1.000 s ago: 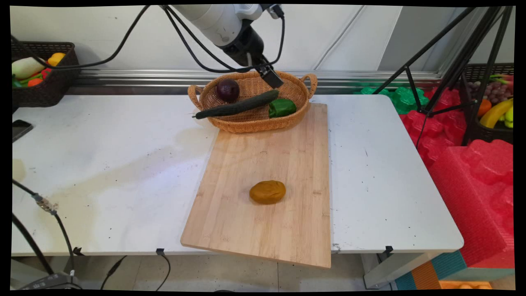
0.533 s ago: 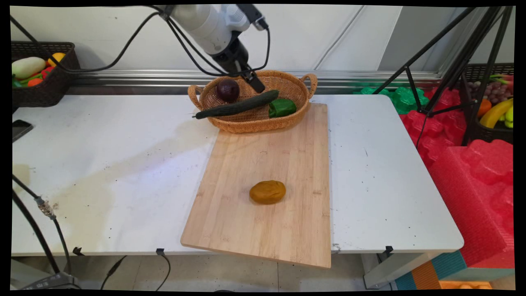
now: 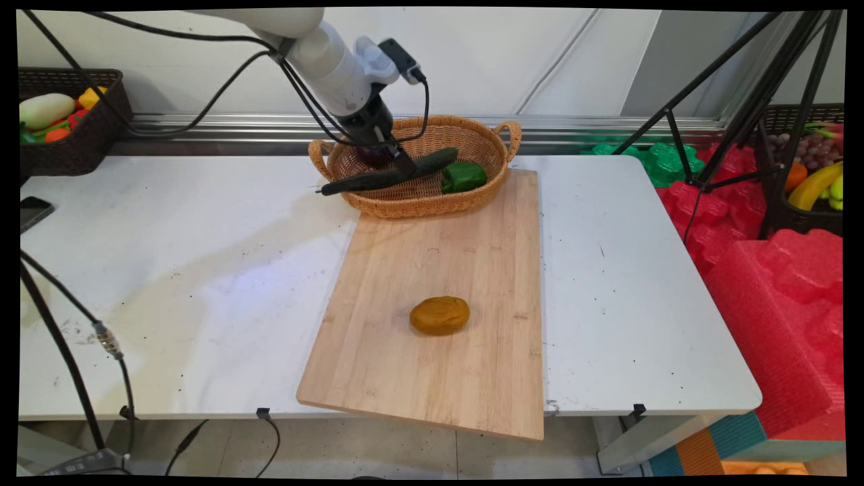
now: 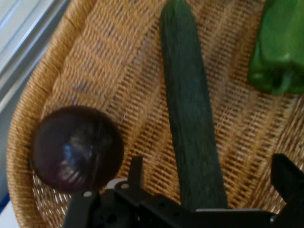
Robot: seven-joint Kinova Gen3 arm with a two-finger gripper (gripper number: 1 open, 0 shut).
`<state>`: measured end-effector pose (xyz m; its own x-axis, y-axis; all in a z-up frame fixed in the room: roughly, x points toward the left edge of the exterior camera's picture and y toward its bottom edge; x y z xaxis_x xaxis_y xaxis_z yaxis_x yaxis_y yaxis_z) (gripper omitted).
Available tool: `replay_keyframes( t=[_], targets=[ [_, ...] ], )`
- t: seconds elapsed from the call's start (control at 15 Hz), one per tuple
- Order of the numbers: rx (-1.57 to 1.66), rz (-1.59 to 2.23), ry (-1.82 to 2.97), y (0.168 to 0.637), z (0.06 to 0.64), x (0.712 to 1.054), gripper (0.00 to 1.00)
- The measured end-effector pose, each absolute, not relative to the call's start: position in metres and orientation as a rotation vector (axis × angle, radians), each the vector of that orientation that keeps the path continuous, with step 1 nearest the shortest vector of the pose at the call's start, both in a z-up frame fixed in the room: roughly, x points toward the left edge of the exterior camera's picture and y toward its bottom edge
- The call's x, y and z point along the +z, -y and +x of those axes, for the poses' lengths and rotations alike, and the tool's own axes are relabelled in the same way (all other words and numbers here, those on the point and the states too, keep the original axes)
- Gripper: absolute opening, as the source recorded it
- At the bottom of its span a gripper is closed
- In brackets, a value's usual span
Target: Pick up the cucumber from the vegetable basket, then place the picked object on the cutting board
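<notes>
The long dark green cucumber needs to go from the wicker basket onto the cutting board [image 3: 437, 267], so my gripper should grab it around its middle [image 3: 402, 171] next.
A wicker basket [image 3: 422, 199] at the table's back holds a long dark cucumber [image 3: 368, 180], a green pepper [image 3: 463, 177] and a purple onion [image 4: 76, 148]. My gripper [image 3: 399, 166] hangs low inside the basket, right over the cucumber's middle. In the hand view the gripper [image 4: 211, 173] is open, and the cucumber [image 4: 190, 104] runs up between its two fingers. The onion lies just left of the left finger [image 4: 136, 171], while the pepper [image 4: 280, 47] is at the upper right. In the main view the hand hides most of the onion.
A wooden cutting board [image 3: 445, 243] lies in front of the basket, with a brown potato-like lump [image 3: 439, 315] on it. A dark basket of vegetables [image 3: 67, 145] and a phone [image 3: 30, 212] are at the left. A tripod [image 3: 736, 121] and red foam [image 3: 776, 283] stand right.
The arm has swung left and come down into the basket, from above its back rim to just over the cucumber. The onion is now mostly covered by the hand.
</notes>
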<state>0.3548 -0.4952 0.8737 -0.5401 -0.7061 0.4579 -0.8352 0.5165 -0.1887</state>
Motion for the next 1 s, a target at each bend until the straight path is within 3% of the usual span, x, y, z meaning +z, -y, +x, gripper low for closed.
replay_keyframes(
  t=[0.47,0.53,1.0],
  targets=[
    [0.519,1.357,2.448,0.499,0.364,0.85,1.0],
    [0.518,1.365,2.447,0.499,0.365,0.848,0.0],
    [0.564,1.378,2.411,0.493,0.37,0.856,0.0]
  ],
)
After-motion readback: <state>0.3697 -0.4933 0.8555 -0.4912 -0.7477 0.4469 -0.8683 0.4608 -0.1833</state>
